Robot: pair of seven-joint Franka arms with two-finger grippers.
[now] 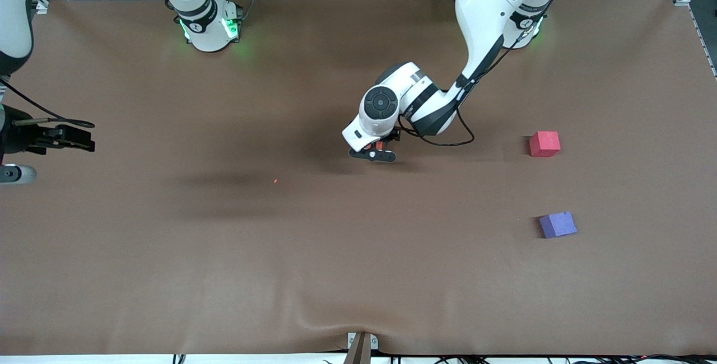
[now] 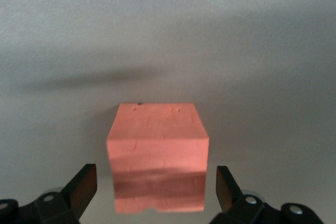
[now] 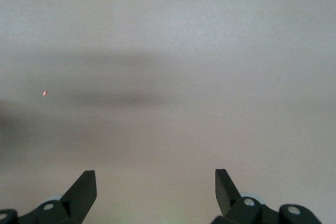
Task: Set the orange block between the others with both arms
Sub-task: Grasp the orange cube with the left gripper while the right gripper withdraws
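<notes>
My left gripper grabs the two opposite sides of the orange block (image 1: 379, 145) next, to set it between the other blocks.
The orange block (image 2: 157, 150) rests on the brown table near its middle, and only a sliver of the orange block (image 1: 379, 145) shows under the left hand in the front view. My left gripper (image 1: 376, 150) is down around it, open. Its fingers (image 2: 84, 184) flank the cube with a gap on each side. The pinkish-red cube (image 1: 544, 144) and the purple-blue cube (image 1: 558, 224) lie toward the left arm's end, the purple-blue one nearer the front camera. My right gripper (image 1: 84, 137) waits open over the right arm's end; nothing is between the right gripper (image 3: 156, 174) fingertips.
A tiny orange crumb (image 1: 275, 180) lies on the brown table cover (image 1: 224, 274), and the crumb (image 3: 44, 93) also shows in the right wrist view. The cover wrinkles at the table's front edge beside a clamp (image 1: 361, 347).
</notes>
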